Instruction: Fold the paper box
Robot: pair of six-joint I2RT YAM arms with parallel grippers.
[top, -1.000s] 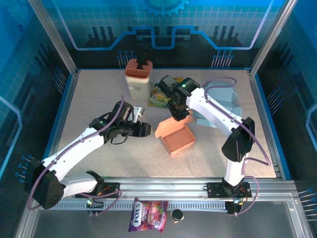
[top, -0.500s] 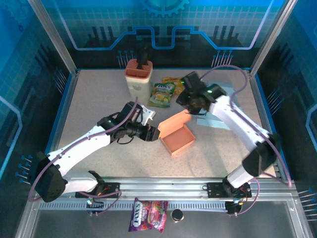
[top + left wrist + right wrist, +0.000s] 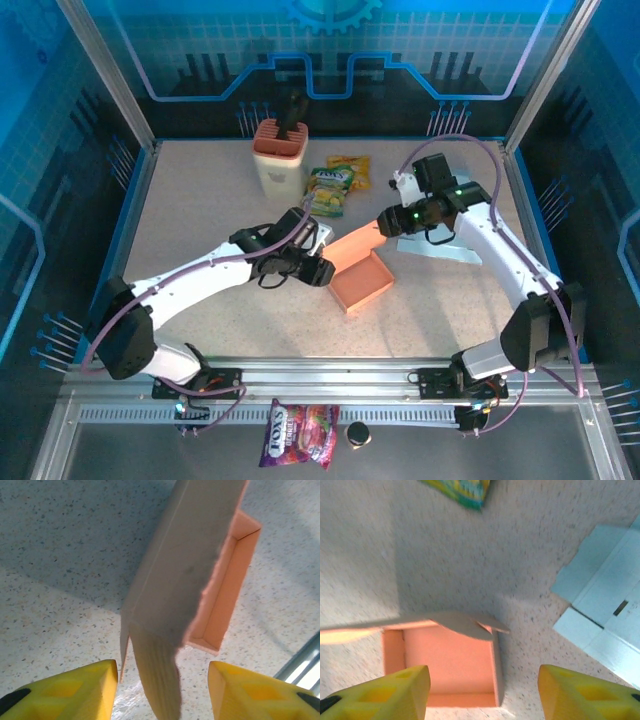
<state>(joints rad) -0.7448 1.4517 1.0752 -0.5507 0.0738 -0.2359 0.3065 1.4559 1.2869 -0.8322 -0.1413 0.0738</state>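
I should next grab the lid's rounded tuck flap (image 3: 328, 263) (image 3: 161, 680) at the box's corner with my left gripper, to square the box and fold the lid.
The orange paper box (image 3: 366, 287) sits mid-table with its tray open and its lid (image 3: 352, 246) standing up along the far-left side. My left gripper (image 3: 321, 272) is at the box's left corner. In the left wrist view the lid's rounded tuck flap (image 3: 161, 680) hangs between the yellow fingers (image 3: 65, 692), with a gap on each side, so the left gripper (image 3: 162, 692) is open. My right gripper (image 3: 384, 224) hovers open at the lid's right end. In the right wrist view the right gripper (image 3: 482, 692) is above the box's tray (image 3: 447, 662), holding nothing.
A flat light-blue box blank (image 3: 441, 246) lies right of the orange box, under the right arm. Two snack packets (image 3: 330, 190) and an orange holder (image 3: 279, 152) stand at the back. A candy bag (image 3: 298, 434) lies beyond the front rail.
The right gripper let go of the lid, opened and drew back to the right. The left arm reached right until its jaws straddled the lid's flap.
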